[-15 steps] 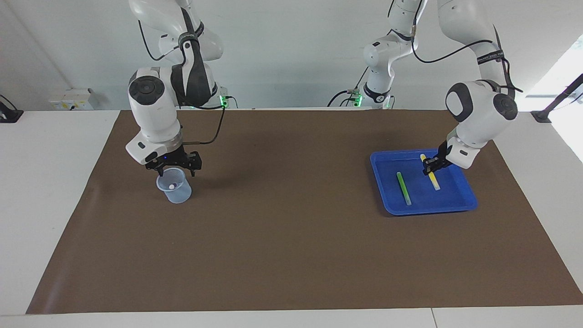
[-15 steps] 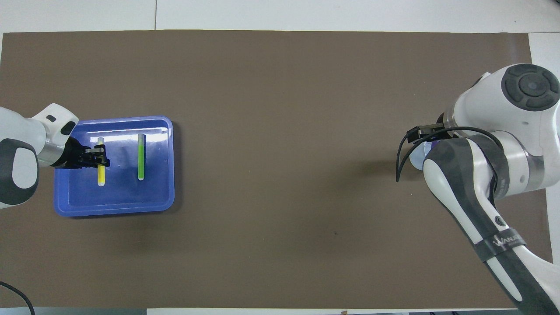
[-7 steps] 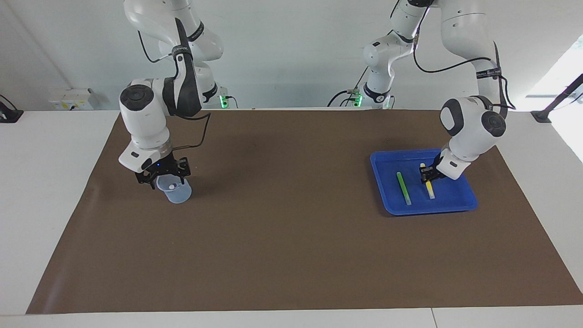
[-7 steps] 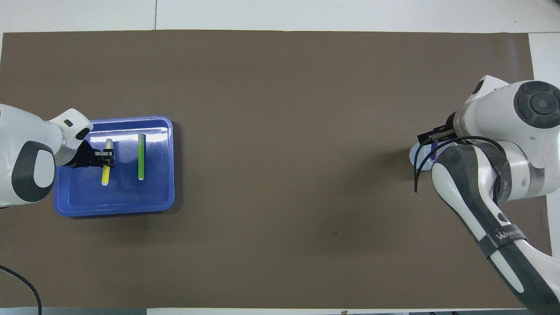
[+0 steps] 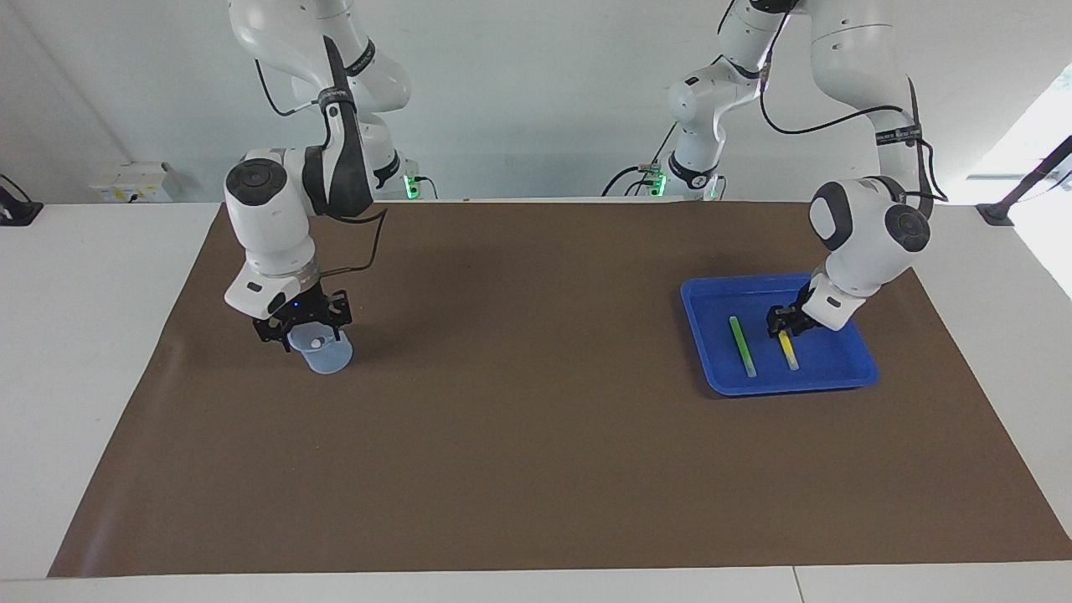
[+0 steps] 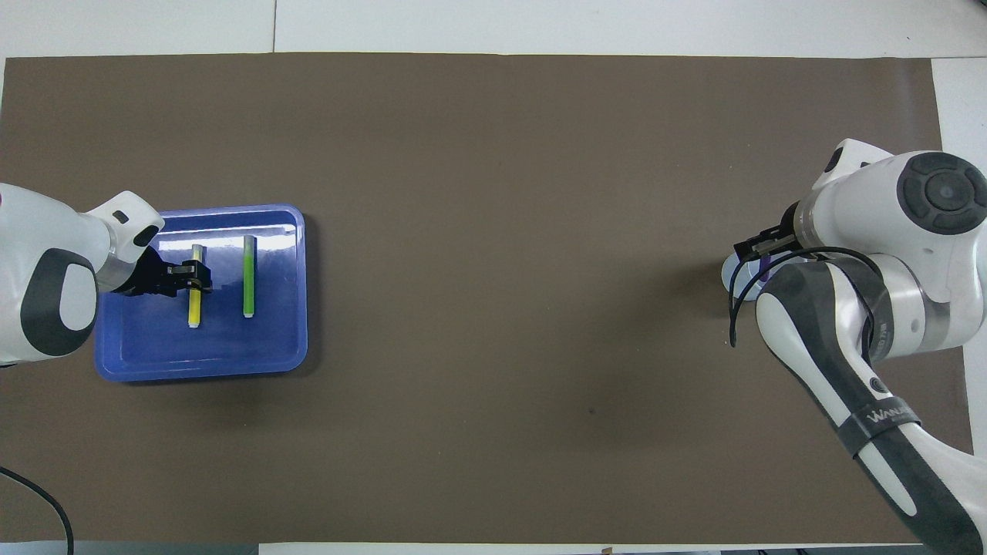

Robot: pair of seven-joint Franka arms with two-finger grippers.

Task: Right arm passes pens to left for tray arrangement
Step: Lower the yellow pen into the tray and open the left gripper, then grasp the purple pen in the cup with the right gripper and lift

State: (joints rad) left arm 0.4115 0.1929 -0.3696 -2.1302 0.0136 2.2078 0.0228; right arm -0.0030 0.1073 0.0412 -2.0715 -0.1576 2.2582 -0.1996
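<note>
Next, my right gripper picks up the purple pen by its whitish end (image 6: 765, 263) at the cup's opening, since the cup's sides close around the rest of the pen.
The blue tray (image 5: 865, 366) (image 6: 200, 371) sits at the left arm's end of the table. A green pen (image 5: 741, 346) (image 6: 248, 276) and a yellow pen (image 5: 789, 352) (image 6: 195, 307) lie side by side in it. My left gripper (image 5: 782, 322) (image 6: 197, 277) is low in the tray, over the yellow pen's middle. My right gripper (image 5: 303, 329) is down at the mouth of a translucent cup (image 5: 327, 356) (image 6: 731, 277), jaws spread wide over its rim. A purple pen's whitish end (image 5: 315, 342) shows in the cup; its colour is partly hidden.
A brown mat (image 5: 519, 435) covers most of the white table. The two white arms' bases, with green lights (image 5: 691, 167), stand at the robots' edge. A black cable loops from the right arm's wrist beside the cup.
The left gripper came down and set the yellow pen flat in the tray, closer to the green pen. The right gripper sank from above the cup to its mouth.
</note>
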